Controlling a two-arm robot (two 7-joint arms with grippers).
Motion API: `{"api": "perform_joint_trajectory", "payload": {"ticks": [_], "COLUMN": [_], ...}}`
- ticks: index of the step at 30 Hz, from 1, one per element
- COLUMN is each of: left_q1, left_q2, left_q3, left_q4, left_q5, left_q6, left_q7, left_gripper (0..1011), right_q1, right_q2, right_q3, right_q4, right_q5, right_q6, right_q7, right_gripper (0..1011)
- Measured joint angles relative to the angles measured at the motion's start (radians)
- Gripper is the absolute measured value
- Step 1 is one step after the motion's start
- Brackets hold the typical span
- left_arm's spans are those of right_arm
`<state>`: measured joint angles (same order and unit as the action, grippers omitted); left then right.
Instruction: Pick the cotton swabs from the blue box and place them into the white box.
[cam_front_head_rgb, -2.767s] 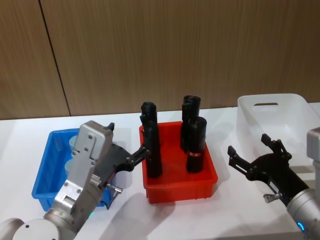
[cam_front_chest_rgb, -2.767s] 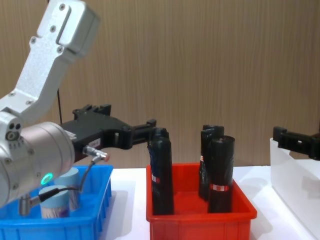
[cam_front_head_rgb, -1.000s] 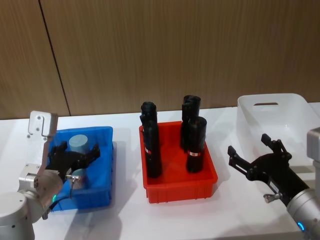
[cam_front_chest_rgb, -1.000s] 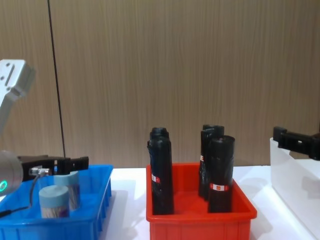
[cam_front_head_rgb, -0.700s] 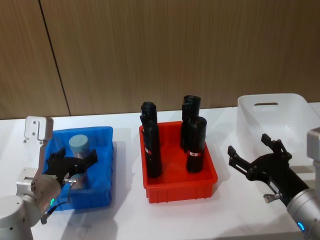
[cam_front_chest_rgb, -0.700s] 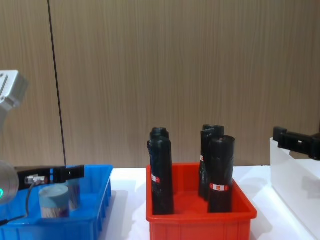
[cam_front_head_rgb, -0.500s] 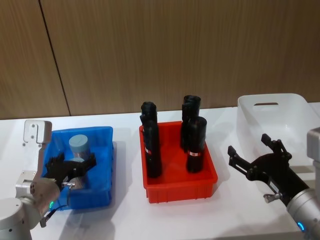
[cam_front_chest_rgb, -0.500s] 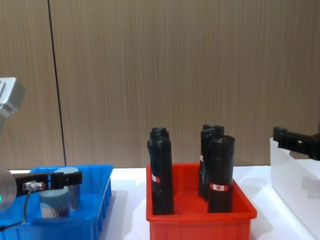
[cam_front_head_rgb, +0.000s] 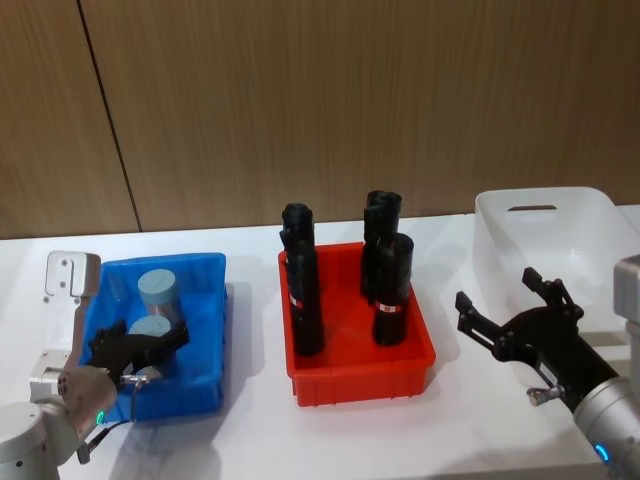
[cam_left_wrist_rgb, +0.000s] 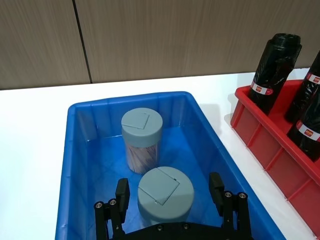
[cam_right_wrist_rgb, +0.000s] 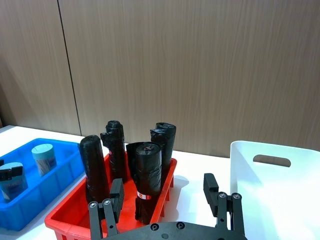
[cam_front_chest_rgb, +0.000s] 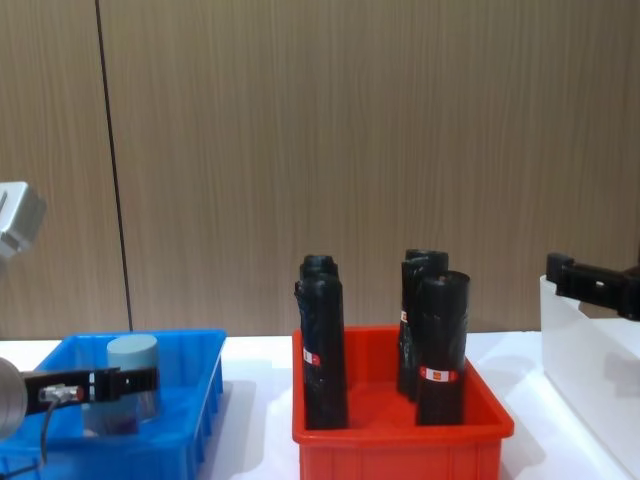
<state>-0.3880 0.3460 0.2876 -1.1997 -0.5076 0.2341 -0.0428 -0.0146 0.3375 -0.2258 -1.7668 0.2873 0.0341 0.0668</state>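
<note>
The jar should be gripped next by its lidded end with my left gripper, so that these cotton swabs can get into the white box.
Two cotton swabs jars with grey-blue lids stand in the blue box, a far one and a near one. My left gripper is low inside the box, open. In the left wrist view its fingers flank the near jar with a gap on each side, and the far jar stands behind. The white box sits at the far right. My right gripper hovers open in front of it, holding nothing.
A red bin with four tall black rolls stands between the blue box and the white box. Bare white table lies in front of the bin and the boxes. A wooden wall closes the back.
My left arm has come down from just above the blue box into it, its open fingers now around the near jar. The right arm has not moved.
</note>
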Motion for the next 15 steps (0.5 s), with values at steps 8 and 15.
{"api": "perform_joint_trajectory", "payload": {"ticks": [8,15], "left_q1": [-0.017,-0.028], "left_q2": [-0.005,-0.008], "left_q3": [-0.002,-0.004], "left_q4": [0.042,0.065], "left_q5": [0.011,0.028], "left_q6": [0.003,0.004], "left_q7": [-0.021,-0.031], "left_gripper": [872,681], "right_q1": [0.0,0.0], "right_q2": [0.0,0.0], "right_q3": [0.0,0.0], "right_q4": [0.0,0.0], "right_q5": [0.0,0.0], "right_q6": [0.0,0.0], "right_q7": [0.0,0.0], "right_gripper": [1002,1002]}}
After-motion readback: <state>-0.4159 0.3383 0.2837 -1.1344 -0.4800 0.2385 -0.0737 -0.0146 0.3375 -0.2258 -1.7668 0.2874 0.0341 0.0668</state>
